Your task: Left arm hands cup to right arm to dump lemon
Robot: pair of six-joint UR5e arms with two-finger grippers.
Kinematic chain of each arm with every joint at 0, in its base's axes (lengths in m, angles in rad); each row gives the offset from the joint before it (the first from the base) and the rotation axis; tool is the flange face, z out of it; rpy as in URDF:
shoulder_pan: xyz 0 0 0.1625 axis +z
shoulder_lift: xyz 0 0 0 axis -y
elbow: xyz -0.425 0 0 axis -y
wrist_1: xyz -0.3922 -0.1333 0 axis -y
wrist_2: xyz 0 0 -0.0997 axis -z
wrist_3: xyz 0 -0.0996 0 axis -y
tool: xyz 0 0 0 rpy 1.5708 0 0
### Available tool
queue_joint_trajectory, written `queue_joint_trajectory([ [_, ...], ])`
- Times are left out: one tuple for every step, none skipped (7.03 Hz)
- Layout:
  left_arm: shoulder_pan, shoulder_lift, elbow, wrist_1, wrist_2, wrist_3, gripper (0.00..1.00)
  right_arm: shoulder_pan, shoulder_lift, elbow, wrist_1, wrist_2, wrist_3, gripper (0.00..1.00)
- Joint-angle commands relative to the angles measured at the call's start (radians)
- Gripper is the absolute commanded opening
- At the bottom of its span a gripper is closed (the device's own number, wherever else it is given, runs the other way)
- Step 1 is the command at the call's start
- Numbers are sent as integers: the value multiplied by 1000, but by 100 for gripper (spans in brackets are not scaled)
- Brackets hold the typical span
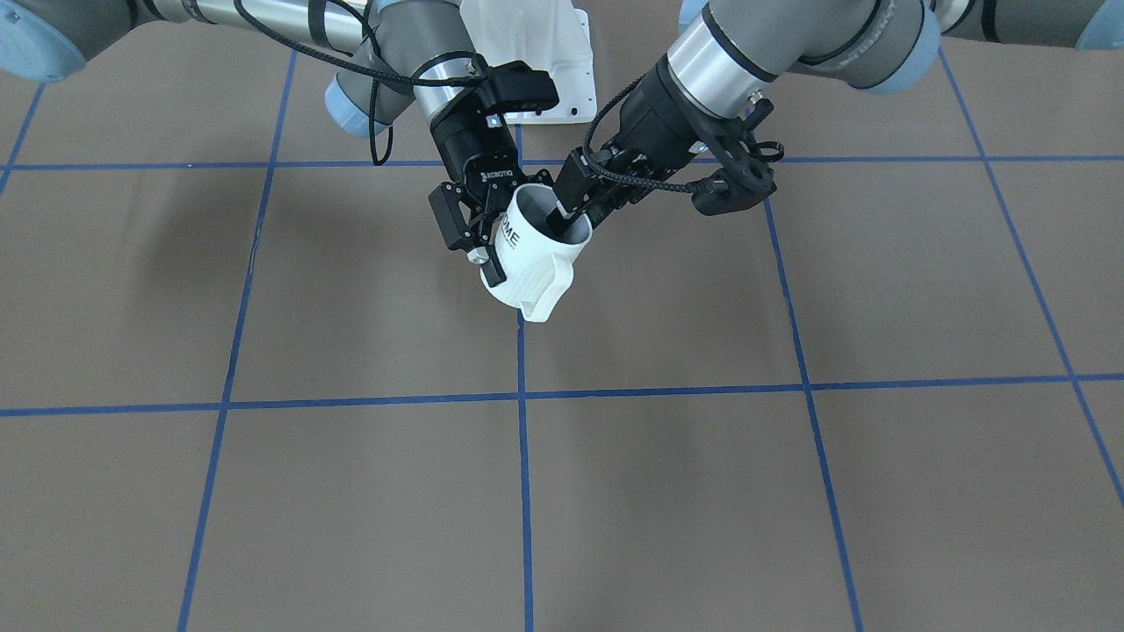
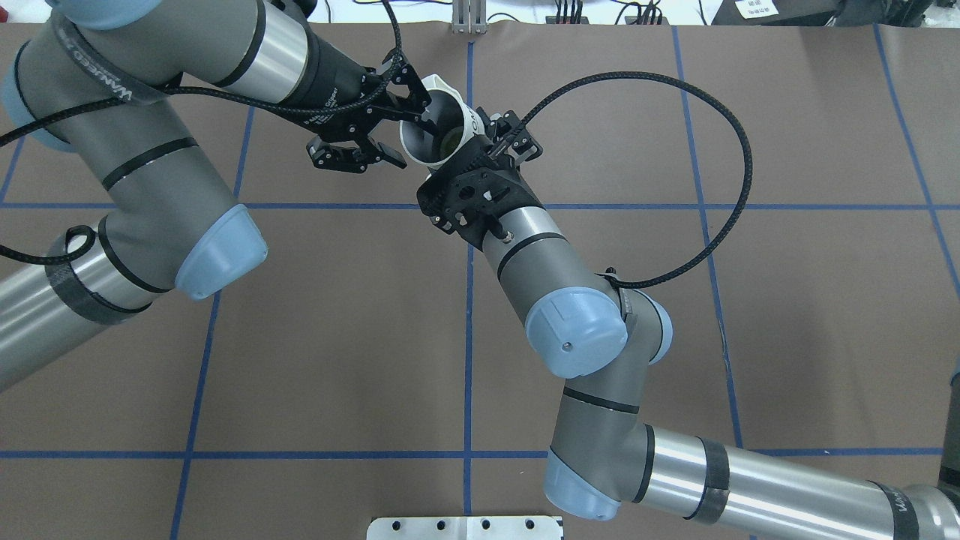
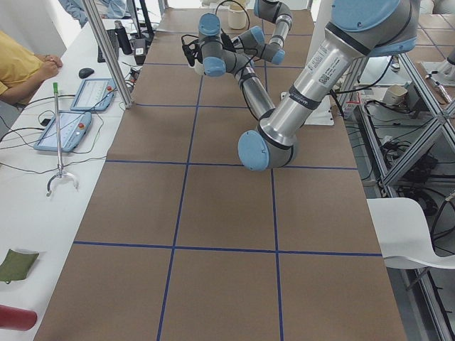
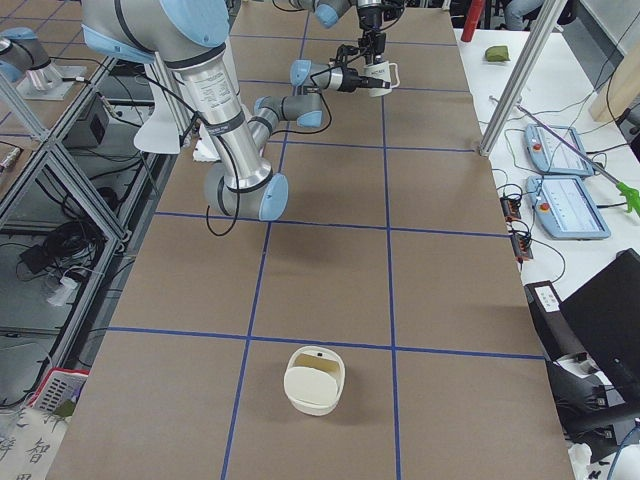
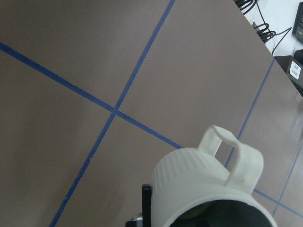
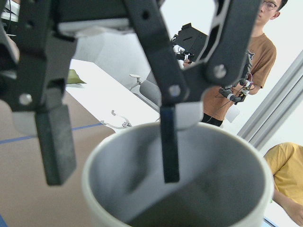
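Note:
I should next move my left gripper away from the cup. My right gripper already holds the cup by its outer side (image 1: 523,263), and one finger of my left gripper is still inside the cup's opening (image 1: 560,223).
The white cup (image 1: 537,263) with dark letters ending "ME" hangs tilted above the table's middle, handle down toward the operators' side. It also shows in the overhead view (image 2: 420,146). A dull yellow-green lemon (image 2: 452,139) lies inside. My left gripper (image 1: 575,204) is open and straddles the cup's rim with one finger inside, and the left wrist view shows the ribbed wall and handle (image 5: 232,156). My right gripper (image 6: 111,158) is closed on the cup's outer side. One of its fingers (image 1: 493,266) is outside by the letters, and neither is inside the cup.
A cream container (image 4: 315,380) stands on the table toward the robot's right end. A white mounting plate (image 1: 536,53) sits at the robot's base. Operators (image 6: 258,61) and tablets (image 3: 71,128) are along the far side. Blue tape lines cross the brown tabletop.

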Motion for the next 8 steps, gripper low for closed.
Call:
queue_joint_trajectory([
  [-90,17,0,43,-93,119,100,4,-24,14,-1,0,48,0],
  [-163,43,-1,77,-169,209,100,9,-35,28,-5,-2,66,0],
  [-223,87,0,79,-213,301,100,24,-50,28,-8,1,151,0],
  [-274,142,5,79,-230,419,100,51,-69,28,-43,9,199,0],
  [-307,200,6,82,-230,557,100,97,-69,29,-122,62,268,0],
  [-342,236,12,131,-228,715,100,181,-70,32,-221,201,334,0],
  [-392,294,6,204,-225,927,100,269,-75,36,-288,340,370,0],
  [-435,366,6,220,-225,1104,100,341,-99,42,-296,477,414,0],
])
